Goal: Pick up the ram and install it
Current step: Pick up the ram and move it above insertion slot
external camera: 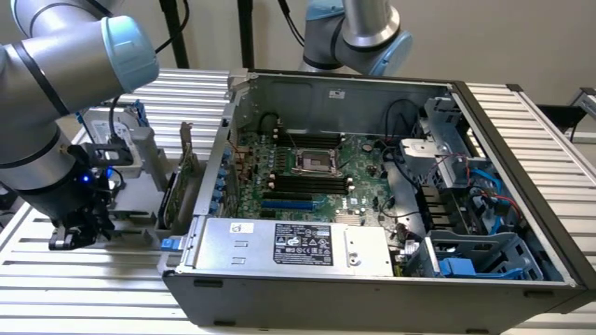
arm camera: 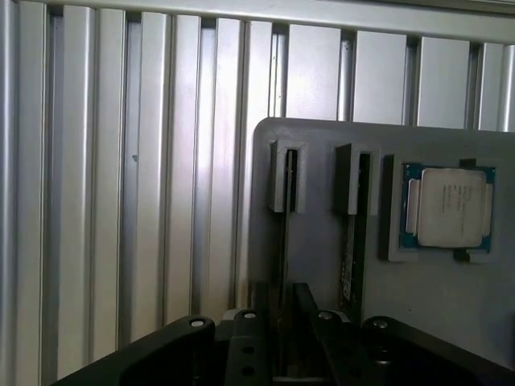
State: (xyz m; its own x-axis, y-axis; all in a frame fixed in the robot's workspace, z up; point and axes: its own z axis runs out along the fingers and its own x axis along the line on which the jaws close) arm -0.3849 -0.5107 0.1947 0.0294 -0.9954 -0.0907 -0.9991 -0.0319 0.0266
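Observation:
The slots of the grey holder wrap the ends of the ram (arm camera: 284, 241), so the gripper needs to grab the ram next by the middle of its exposed long edge (arm camera: 282, 310).
The ram (arm camera: 284, 241) is a thin green stick standing on edge in a slot of the grey holder (arm camera: 322, 161). A second such stick (arm camera: 351, 249) stands in the neighbouring slot. My gripper (arm camera: 283, 338) is right over the first stick, with one dark finger (arm camera: 251, 338) on each side of its edge. The jaws are open, with a narrow gap to the stick on each side. In the exterior view the gripper (external camera: 79, 234) is low over the holder (external camera: 130, 209), to the left of the open computer case (external camera: 373, 300). The black memory slots (external camera: 308, 183) lie on the motherboard.
A processor chip (arm camera: 451, 207) lies in a recess of the holder beside the sticks. An upright card with a bracket (external camera: 183, 174) and a drive in a blue frame (external camera: 121, 136) stand between arm and case. A ribbed metal table (external camera: 84, 279) carries everything. A second arm (external camera: 359, 35) hangs behind the case.

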